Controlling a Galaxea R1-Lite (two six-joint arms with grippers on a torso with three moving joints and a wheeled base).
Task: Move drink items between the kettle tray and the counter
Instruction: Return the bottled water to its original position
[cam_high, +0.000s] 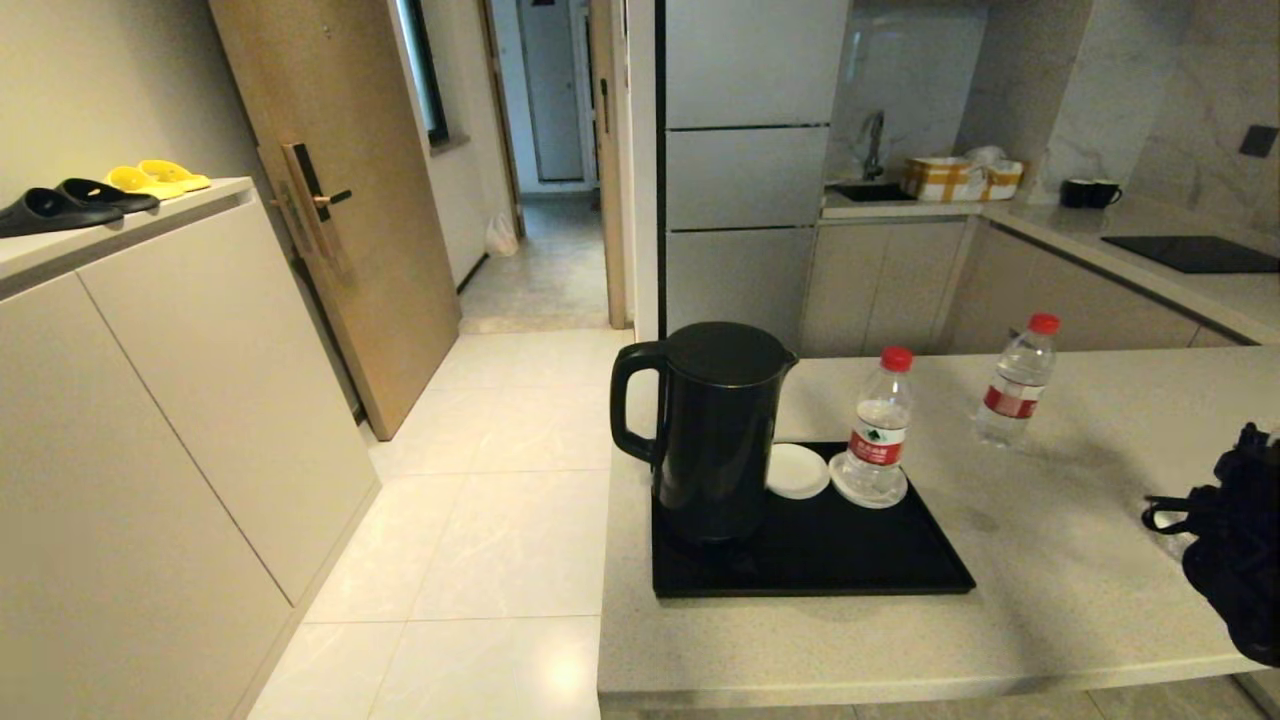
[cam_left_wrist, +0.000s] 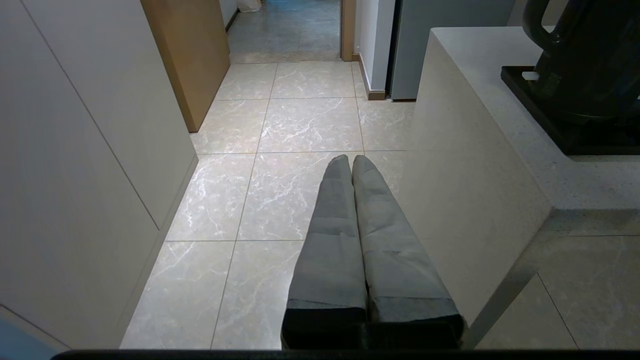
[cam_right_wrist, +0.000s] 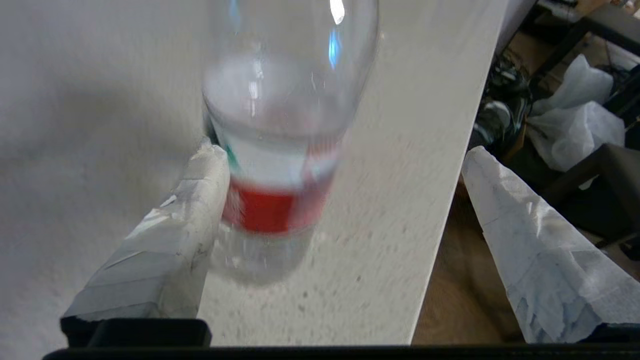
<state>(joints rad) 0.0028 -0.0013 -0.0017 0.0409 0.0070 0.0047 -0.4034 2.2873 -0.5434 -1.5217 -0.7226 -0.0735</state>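
I will grab the water bottle with my right gripper next, by its red-and-white label (cam_right_wrist: 277, 189), to put it on the white coaster beside the kettle.
The black kettle tray (cam_high: 860, 560) lies on the beige counter (cam_high: 1050, 600) and carries the black kettle (cam_high: 712, 430). One red-capped water bottle (cam_high: 878, 432) stands on a white coaster on the tray. A second bottle (cam_high: 1014, 384) stands on the counter behind the tray. A third bottle (cam_right_wrist: 277, 150) stands on the counter near its edge, between the fingers of my right gripper (cam_right_wrist: 344, 150). That gripper is open; one finger (cam_right_wrist: 200, 200) touches the bottle and the other is well clear. My left gripper (cam_left_wrist: 351, 159) is shut and empty, high above the floor beside the counter.
A bare white coaster (cam_high: 797, 470) sits on the tray beside the kettle. My right arm (cam_high: 1235, 545) hangs over the counter's right end. Two black mugs (cam_high: 1090, 193) and a black cooktop (cam_high: 1195, 253) are on the far worktop. A cabinet with slippers (cam_high: 100, 195) stands left.
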